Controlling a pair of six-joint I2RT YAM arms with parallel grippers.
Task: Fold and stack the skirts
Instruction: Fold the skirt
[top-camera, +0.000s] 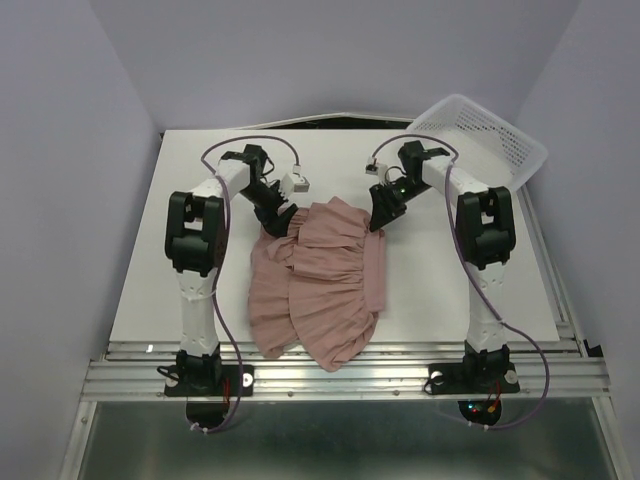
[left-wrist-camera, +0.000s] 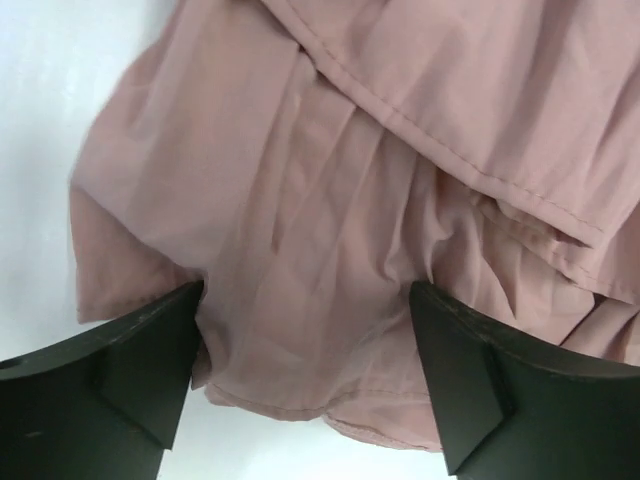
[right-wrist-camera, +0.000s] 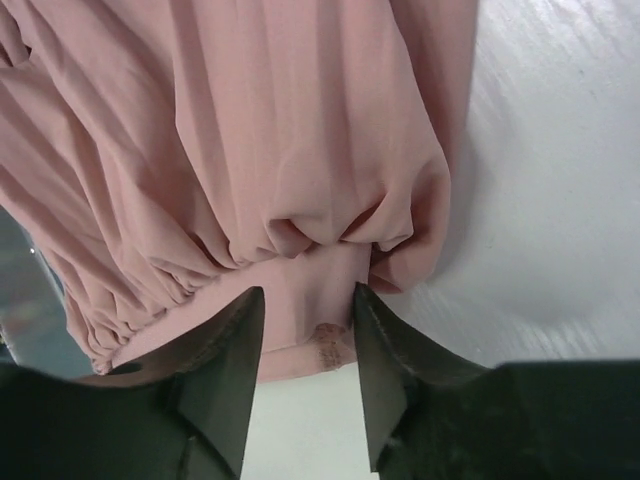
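Note:
My left gripper should close on the skirt now, because its fingers sink into folds on both sides of the skirt's bunched hem.
A dusty-pink ruffled skirt (top-camera: 320, 280) lies crumpled in the middle of the white table (top-camera: 160, 270), its near part hanging over the front edge. My left gripper (top-camera: 278, 222) sits at the skirt's far left edge. In the left wrist view it (left-wrist-camera: 305, 290) is wide open, with the skirt's hem (left-wrist-camera: 300, 150) lying between the fingers. My right gripper (top-camera: 381, 215) sits at the far right corner. In the right wrist view it (right-wrist-camera: 308, 292) is open and straddles the flat waistband (right-wrist-camera: 305, 290), with gathered fabric bunched just beyond the tips.
A white plastic mesh basket (top-camera: 490, 135) stands tilted at the table's far right corner. Purple cables loop over both arms. The metal rail of the arm bases (top-camera: 340, 375) runs along the front edge.

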